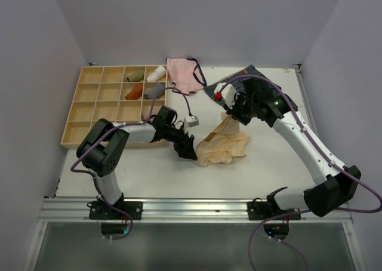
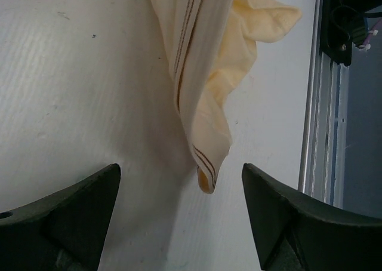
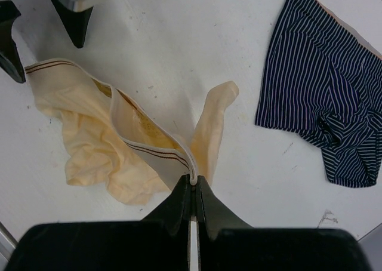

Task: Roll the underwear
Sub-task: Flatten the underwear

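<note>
My left gripper grabs the loose waistband corner [image 1: 198,156] [image 2: 207,176] next, opposite what my right gripper holds, to stretch the underwear and lay it flat for rolling.
The pale peach-beige underwear [image 1: 224,144] lies crumpled on the white table, one end lifted. My right gripper [image 1: 234,113] is shut on its waistband [image 3: 192,176] and holds that end up; the cloth [image 3: 95,145] trails down to the left. My left gripper [image 1: 187,148] is open just left of the cloth's low end. In the left wrist view the waistband corner [image 2: 207,175] hangs between the two fingers [image 2: 77,214], touching neither.
A navy striped pair [image 1: 242,83] lies behind the right gripper and shows in the right wrist view [image 3: 322,98]. A pink pair [image 1: 184,75] lies at the back. A wooden compartment tray [image 1: 89,110] with small rolled items stands at left. The metal table rail [image 2: 319,104] is near.
</note>
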### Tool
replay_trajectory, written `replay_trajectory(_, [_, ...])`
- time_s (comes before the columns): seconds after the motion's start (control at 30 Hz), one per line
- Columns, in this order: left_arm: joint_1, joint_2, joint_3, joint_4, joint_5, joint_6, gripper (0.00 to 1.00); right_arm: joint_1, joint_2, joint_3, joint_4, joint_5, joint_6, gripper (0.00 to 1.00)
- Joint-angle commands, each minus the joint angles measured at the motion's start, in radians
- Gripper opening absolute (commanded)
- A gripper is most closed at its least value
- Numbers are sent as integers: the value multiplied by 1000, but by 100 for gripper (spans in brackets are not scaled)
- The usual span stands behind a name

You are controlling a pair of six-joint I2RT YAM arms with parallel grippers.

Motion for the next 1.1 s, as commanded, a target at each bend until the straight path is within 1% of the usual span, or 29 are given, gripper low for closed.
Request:
replay_trajectory(0.0, [-44, 38, 24, 150, 69, -53, 86, -10, -43, 41, 36, 31, 23, 0])
replay_trajectory(0.03, [-52, 48, 26, 162, 72, -61, 86, -11, -43, 42, 38, 38, 23, 0])
replay_trajectory(0.13, [-77, 86, 41, 179, 74, -89, 81, -23, -51, 52, 44, 44, 24, 0])
replay_trajectory(0.2, [-78, 103, 50, 184, 62, -109, 68, -33, -60, 58, 52, 48, 17, 0])
replay_trajectory(0.23, [-77, 92, 64, 172, 52, -101, 55, -46, -63, 58, 58, 54, 16, 0])
replay_trajectory(0.3, [-71, 63, 69, 146, 5, -78, 42, -68, -75, 61, 69, 73, 12, 0])
replay_trajectory(0.33, [-64, 45, 76, 140, -8, -72, 30, -95, -80, 62, 69, 73, 9, 0])
replay_trajectory(0.37, [-55, 8, 85, 127, -23, -63, 24, -111, -88, 67, 67, 77, 4, 0])
replay_trajectory(0.43, [-23, -24, 118, 68, -81, -37, 9, -151, -98, 70, 69, 78, 4, 0])
replay_trajectory(0.47, [-11, -50, 168, -9, -110, -25, 0, -160, -105, 65, 69, 78, 4, 0])
replay_trajectory(0.5, [8, -66, 196, -32, -176, -2, 0, -172, -126, 59, 69, 79, 1, 0])
replay_trajectory(0.53, [17, -95, 254, -54, -207, 12, 0, -175, -137, 53, 69, 79, -5, 0])
replay_trajectory(0.57, [25, -110, 279, -84, -234, 24, 0, -177, -147, 39, 72, 81, -3, 0])
replay_trajectory(0.6, [34, -124, 300, -97, -292, 44, 0, -178, -172, 36, 79, 82, 3, 0])
replay_trajectory(0.67, [34, -162, 371, -141, -351, 71, 0, -177, -184, 53, 86, 88, 24, 0])
replay_trajectory(0.77, [34, -208, 472, -189, -471, 124, 0, -188, -194, 94, 138, 157, 32, 0])
replay_trajectory(0.8, [34, -222, 490, -192, -541, 153, 0, -203, -197, 101, 171, 165, 35, 0])
replay_trajectory(0.83, [34, -250, 500, -193, -566, 172, 0, -207, -215, 89, 182, 144, 46, 0])
replay_trajectory(0.9, [29, -268, 483, -273, -528, 271, 0, -206, -241, 44, 129, 40, 41, 0])
replay_trajectory(0.93, [19, -261, 474, -349, -519, 310, 0, -204, -255, -11, 81, -63, 30, 0])
replay_trajectory(0.97, [-18, -261, 455, -485, -508, 349, 0, -203, -263, -45, -1, -95, 41, 0])
replay_trajectory(1.0, [-32, -268, 422, -530, -444, 356, 0, -200, -270, -80, -44, -123, 32, 0])
replay_trajectory(1.03, [-38, -317, 323, -552, -407, 357, 0, -198, -307, -150, -75, -140, 21, 0])
replay_trajectory(1.07, [-44, -351, 269, -551, -376, 362, 0, -197, -333, -181, -92, -155, 7, 0])
